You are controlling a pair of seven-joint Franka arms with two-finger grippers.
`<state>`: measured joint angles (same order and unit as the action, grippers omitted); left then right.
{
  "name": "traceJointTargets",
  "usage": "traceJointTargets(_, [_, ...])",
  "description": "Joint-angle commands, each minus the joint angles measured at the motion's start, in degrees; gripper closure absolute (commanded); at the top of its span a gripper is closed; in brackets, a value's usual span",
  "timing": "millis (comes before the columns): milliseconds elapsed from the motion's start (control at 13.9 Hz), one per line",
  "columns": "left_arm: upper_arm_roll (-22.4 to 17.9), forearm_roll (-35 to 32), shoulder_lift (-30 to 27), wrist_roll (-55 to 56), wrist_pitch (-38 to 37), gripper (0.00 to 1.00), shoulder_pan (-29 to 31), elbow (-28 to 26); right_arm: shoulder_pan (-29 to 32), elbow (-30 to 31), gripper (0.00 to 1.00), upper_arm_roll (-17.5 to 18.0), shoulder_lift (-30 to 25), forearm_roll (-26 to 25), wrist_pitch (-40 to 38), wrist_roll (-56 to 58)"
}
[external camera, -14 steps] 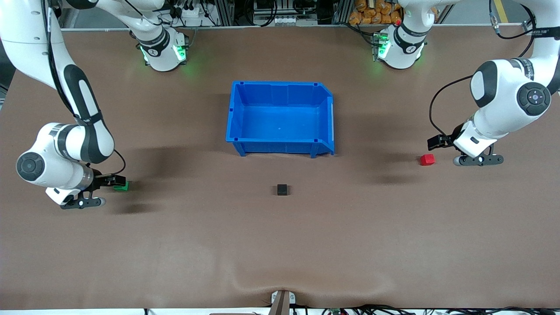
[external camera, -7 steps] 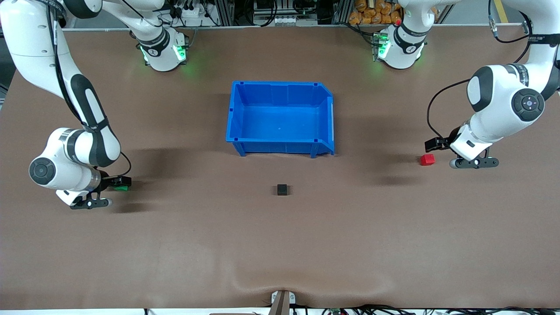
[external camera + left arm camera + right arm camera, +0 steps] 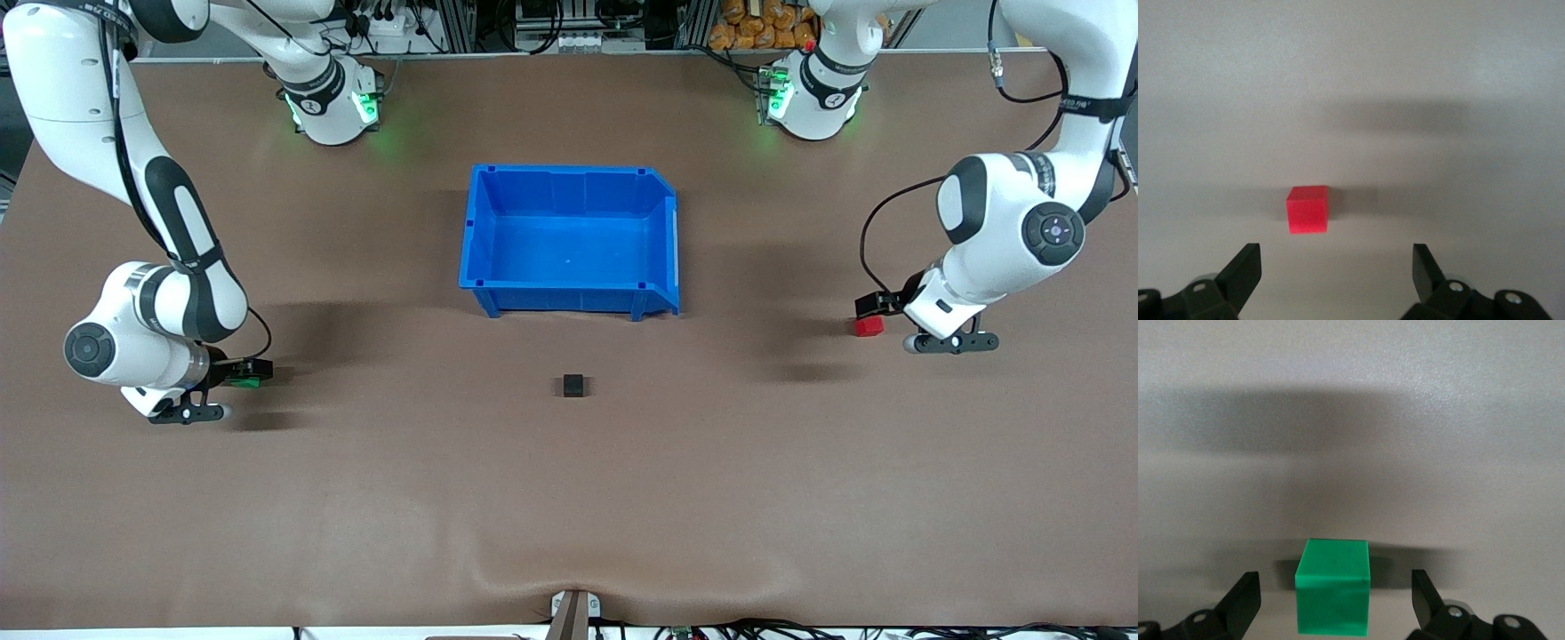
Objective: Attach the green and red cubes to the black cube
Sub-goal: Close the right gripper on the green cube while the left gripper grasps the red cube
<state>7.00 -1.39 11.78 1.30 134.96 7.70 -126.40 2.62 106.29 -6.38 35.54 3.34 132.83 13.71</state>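
The robot's right gripper has its fingers low over the table on either side of the green cube point(image 3: 247, 382). It needs to close on the cube, as it would hold it now.
The black cube point(image 3: 573, 385) sits alone on the brown table, nearer the front camera than the blue bin. The green cube point(image 3: 247, 382) lies at the right arm's end of the table; in the right wrist view the green cube point(image 3: 1333, 593) sits between the open fingers of my right gripper point(image 3: 1333, 603), untouched. The red cube point(image 3: 869, 326) lies at the left arm's end; in the left wrist view the red cube point(image 3: 1307, 209) rests just ahead of my open left gripper point(image 3: 1337, 277), off-centre toward one finger. My left gripper point(image 3: 876, 307) hangs high over it.
An empty blue bin point(image 3: 478, 227) stands mid-table, farther from the front camera than the black cube. Bare brown table mat surrounds all three cubes. The arm bases stand along the table's back edge.
My right gripper moved over the green cube so it now sits between the fingers. My left gripper dropped and shifted toward the red cube. No cube moved.
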Motion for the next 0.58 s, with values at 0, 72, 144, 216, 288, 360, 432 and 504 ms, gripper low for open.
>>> traceJointTargets(0, [0.12,-0.28,3.5,0.54,3.55,0.0,1.27,0.27,0.9,0.49,0.0,0.67,-0.38,0.62,-0.2,-0.18])
traceJointTargets(72, [0.03,-0.28,4.21,0.46,4.08,0.0,1.27,0.36,0.9,0.49,0.03,0.67,-0.38,0.62,-0.64,-0.18])
traceJointTargets(144, [-0.05,-0.28,5.17,0.45,4.43,0.0,1.27,0.36,0.81,0.49,0.11,0.67,-0.38,0.62,-1.25,-0.18])
traceJointTargets(216, [-0.14,-0.28,6.05,0.45,5.39,0.01,1.27,0.36,0.89,0.49,0.16,0.67,-0.38,0.62,-1.69,-0.18])
traceJointTargets(288, [-0.23,-0.36,6.84,0.45,6.19,0.03,1.35,0.36,0.9,0.41,0.22,0.67,-0.38,0.62,-1.79,-0.18])
traceJointTargets(360, [-0.23,-0.37,7.28,0.37,6.37,0.04,1.96,0.28,0.9,0.41,0.27,0.67,-0.47,0.62,-1.79,-0.18])
traceJointTargets(432, [-0.14,-0.97,7.55,0.28,6.37,0.04,2.67,0.19,0.9,0.41,0.34,0.67,-0.47,0.62,-1.79,0.0])
traceJointTargets(504, [-0.14,-2.37,7.73,0.37,6.37,0.05,3.46,0.19,0.9,0.41,0.44,0.67,-0.47,0.62,-1.79,0.35])
